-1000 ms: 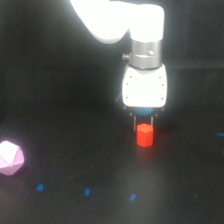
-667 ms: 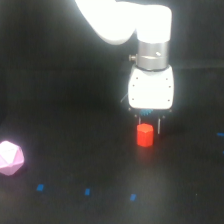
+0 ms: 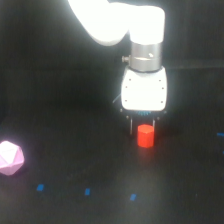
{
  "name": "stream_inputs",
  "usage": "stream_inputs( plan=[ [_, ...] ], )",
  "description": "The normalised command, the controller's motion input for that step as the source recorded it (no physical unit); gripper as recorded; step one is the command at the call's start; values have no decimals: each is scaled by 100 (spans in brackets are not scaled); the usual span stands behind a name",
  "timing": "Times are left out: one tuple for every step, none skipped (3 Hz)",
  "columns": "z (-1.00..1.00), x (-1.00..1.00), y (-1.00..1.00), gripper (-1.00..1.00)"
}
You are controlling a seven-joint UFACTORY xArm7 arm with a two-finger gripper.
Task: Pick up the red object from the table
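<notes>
The robot's gripper will next pick up the red object by its opposite upright sides.
The red object (image 3: 145,136) is a small stubby red block that stands on the black table (image 3: 75,125), right of centre in the exterior view. My gripper (image 3: 144,125) hangs straight down from the white arm, directly over it. Its thin dark fingers (image 3: 131,124) are spread and stand on either side of the block's top. They look open, with gaps to the block's sides. The block rests on the table.
A larger pink faceted polyhedron (image 3: 10,158) lies at the exterior view's far left. Small blue marks (image 3: 87,191) dot the table nearer the camera, and another mark sits at the far right edge. A blue ball is in view at the gripper's base, just above the fingers.
The gripper drifted a little to the exterior view's right, then came back over the red block and sits slightly lower. The block has moved very slightly to the right and toward the camera.
</notes>
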Motion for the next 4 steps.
stream_inputs(
  plan=[
    [-29, 29, 5, -100],
    [100, 20, -25, -98],
    [100, 49, -55, -100],
    [100, 74, -3, -100]
  ],
)
